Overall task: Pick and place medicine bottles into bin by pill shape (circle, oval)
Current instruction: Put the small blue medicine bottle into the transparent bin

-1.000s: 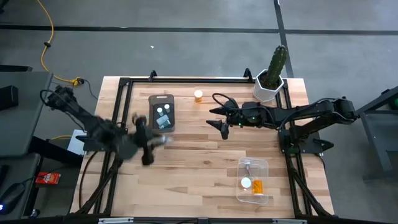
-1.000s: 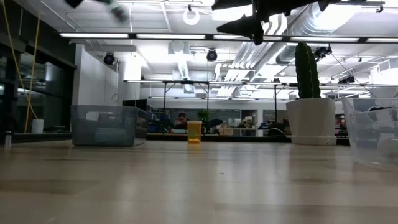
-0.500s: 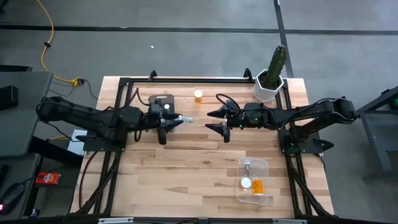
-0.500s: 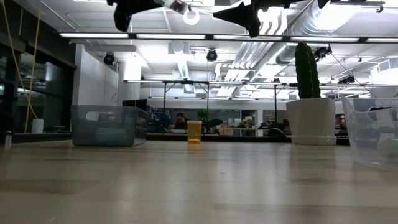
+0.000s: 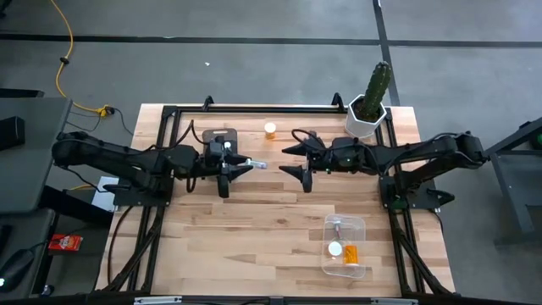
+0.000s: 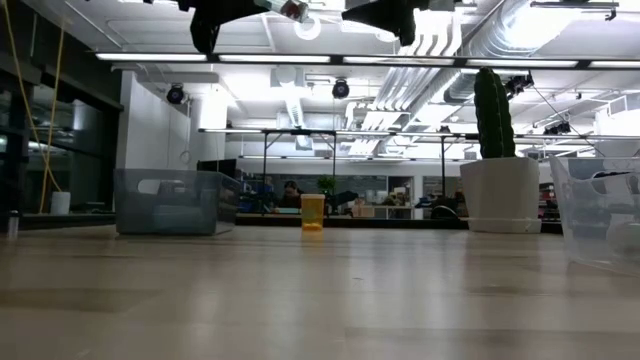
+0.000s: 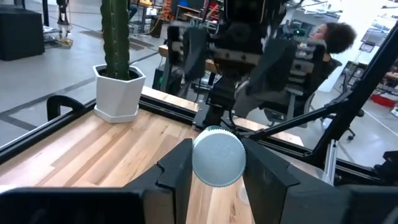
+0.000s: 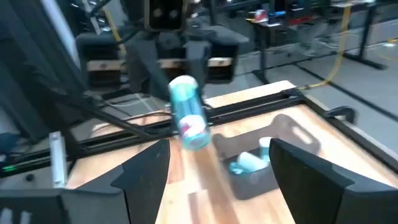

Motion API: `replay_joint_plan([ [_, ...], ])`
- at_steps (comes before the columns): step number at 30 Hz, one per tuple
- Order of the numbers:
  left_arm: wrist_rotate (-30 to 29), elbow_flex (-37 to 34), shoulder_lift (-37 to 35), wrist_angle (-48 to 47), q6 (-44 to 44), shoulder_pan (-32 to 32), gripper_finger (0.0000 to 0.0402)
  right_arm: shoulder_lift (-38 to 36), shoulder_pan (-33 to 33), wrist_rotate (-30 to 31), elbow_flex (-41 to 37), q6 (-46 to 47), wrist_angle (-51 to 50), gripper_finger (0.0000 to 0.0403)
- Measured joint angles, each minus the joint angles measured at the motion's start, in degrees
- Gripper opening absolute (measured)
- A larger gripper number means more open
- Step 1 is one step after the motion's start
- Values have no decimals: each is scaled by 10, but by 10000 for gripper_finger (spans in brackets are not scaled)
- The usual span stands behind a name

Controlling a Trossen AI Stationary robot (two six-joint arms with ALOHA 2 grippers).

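The pale bottle needs to be sorted into the clear bin (image 5: 344, 246), so the robot's right gripper should grab it by its uncapped base end (image 5: 260, 165) next.
My left gripper (image 5: 240, 165) is above the middle of the table, shut on a pale bottle with a teal body (image 5: 257, 165). In the right wrist view the bottle (image 8: 188, 112) shows straight ahead. My right gripper (image 5: 292, 159) is open and empty. It faces the left gripper from the table's right, a short gap from the bottle's free end. An orange bottle with a white cap (image 5: 270, 130) stands on its base at the far middle of the table. My left gripper pinches the bottle between its two fingers (image 7: 177, 168), one on each side of the bottle's round end (image 7: 217, 155). The fingers come level from the table's left. The bottle lies along them, its free end (image 8: 196, 134) sticking out toward the right gripper, clear of the table.
A dark grey bin (image 5: 222, 135) with pale bottles (image 8: 252, 160) sits under the left arm at the far left. A clear bin (image 5: 345, 246) with bottles stands at the near right. A cactus in a white pot (image 5: 370, 106) stands at the far right corner.
My left gripper has swung with the bottle from the table's left and near side toward the far side and the right. It now stands close in front of my right gripper. The right gripper has risen a little and stays open.
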Motion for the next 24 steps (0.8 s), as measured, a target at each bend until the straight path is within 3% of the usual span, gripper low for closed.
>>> replay_joint_plan([
  [7,0,0,0,-1,5,3,108,9,-2,59,90,6,-149,268],
  [13,3,0,1,-2,3,9,108,53,-2,31,130,7,-159,268],
  [20,48,0,17,-2,-3,8,108,119,-1,9,177,-12,-167,268],
  [24,45,0,34,0,-3,7,108,141,-1,-41,197,-23,-193,268],
])
